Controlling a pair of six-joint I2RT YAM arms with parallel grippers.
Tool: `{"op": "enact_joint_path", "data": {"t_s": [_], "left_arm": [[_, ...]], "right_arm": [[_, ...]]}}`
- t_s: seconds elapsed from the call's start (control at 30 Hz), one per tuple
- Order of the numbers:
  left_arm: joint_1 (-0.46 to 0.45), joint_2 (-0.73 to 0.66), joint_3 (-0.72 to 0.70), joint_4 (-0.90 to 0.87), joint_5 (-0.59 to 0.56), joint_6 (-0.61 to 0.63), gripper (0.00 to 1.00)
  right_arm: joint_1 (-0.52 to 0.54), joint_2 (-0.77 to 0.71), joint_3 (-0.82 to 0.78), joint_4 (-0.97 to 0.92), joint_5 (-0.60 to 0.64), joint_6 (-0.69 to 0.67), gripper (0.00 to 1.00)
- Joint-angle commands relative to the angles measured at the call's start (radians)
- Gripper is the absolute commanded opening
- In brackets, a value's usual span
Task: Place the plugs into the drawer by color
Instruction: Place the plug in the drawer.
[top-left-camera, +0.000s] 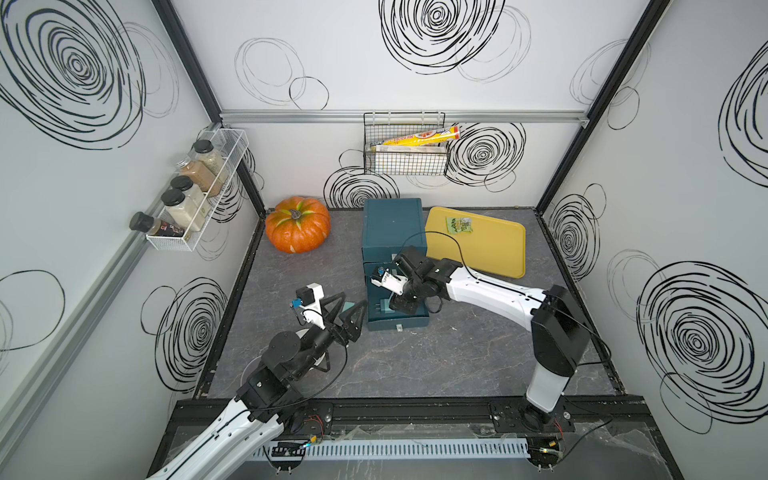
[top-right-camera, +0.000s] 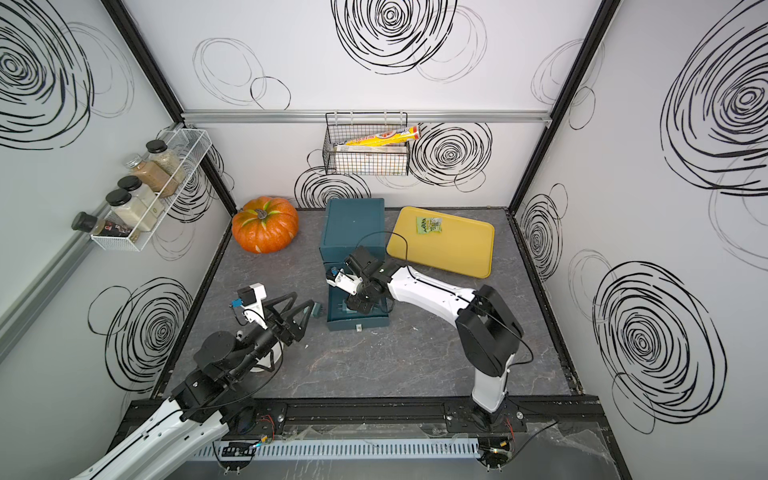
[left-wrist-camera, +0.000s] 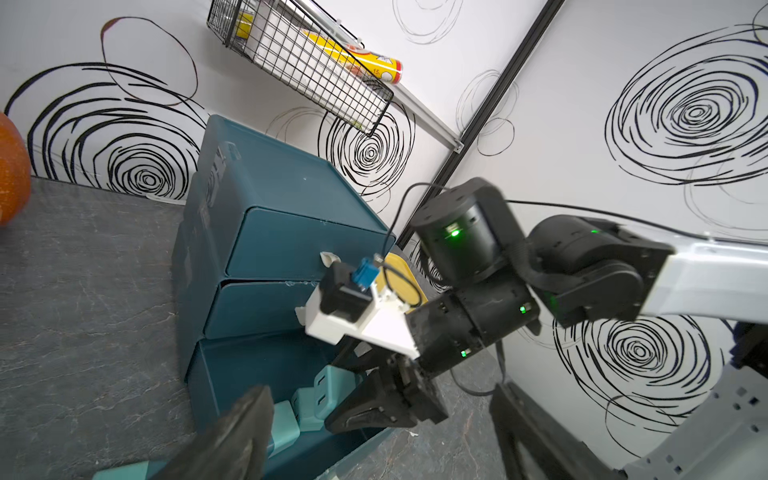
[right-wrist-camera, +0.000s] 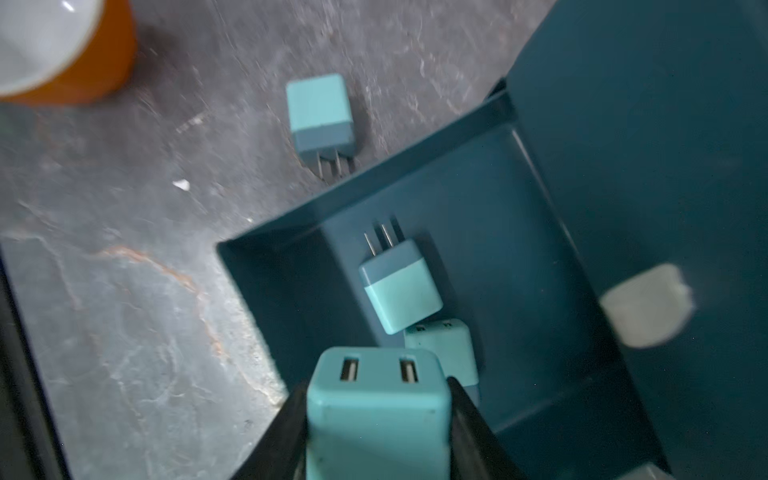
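Observation:
I should lower the teal plug about 7 cm and move it about 3 cm outward, to the drawer's free bottom, before my right gripper releases it: short of that bottom, the plug would come down against the two plugs inside the drawer.
The drawer (top-left-camera: 392, 232) is a dark teal cabinet at the back centre of the table, and its bottom drawer (top-left-camera: 415, 322) is pulled out. My right gripper (right-wrist-camera: 376, 415) hangs over that open drawer, shut on a teal plug (right-wrist-camera: 376, 411). Two more teal plugs (right-wrist-camera: 399, 286) (right-wrist-camera: 444, 353) lie inside the open drawer. Another teal plug (top-right-camera: 318, 309) lies on the table just left of it, prongs toward its wall. Above that plug my left gripper (top-right-camera: 302, 300) stands open with nothing between its fingers (left-wrist-camera: 232, 436).
An orange pumpkin (top-left-camera: 298, 224) sits back left. A flat yellow tray (top-left-camera: 490, 249) with a green packet (top-left-camera: 459, 224) lies right of the cabinet. A wire basket (top-left-camera: 405, 158) hangs on the back wall, and a spice rack (top-left-camera: 195, 195) on the left wall.

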Motion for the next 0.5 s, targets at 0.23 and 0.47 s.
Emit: {"op": "enact_joint_path", "data": {"t_s": [0.23,0.47], "left_arm": [[0.004,0.05,-0.003,0.03,0.02,0.011,0.89],[0.005,0.06,-0.001,0.033,0.025,0.011,0.9]], "right_arm": [[0.033,0.12,0.129,-0.04,0.007,-0.129,0.17],[0.061,0.242,0.223,-0.111,0.053,-0.157,0.17]]}}
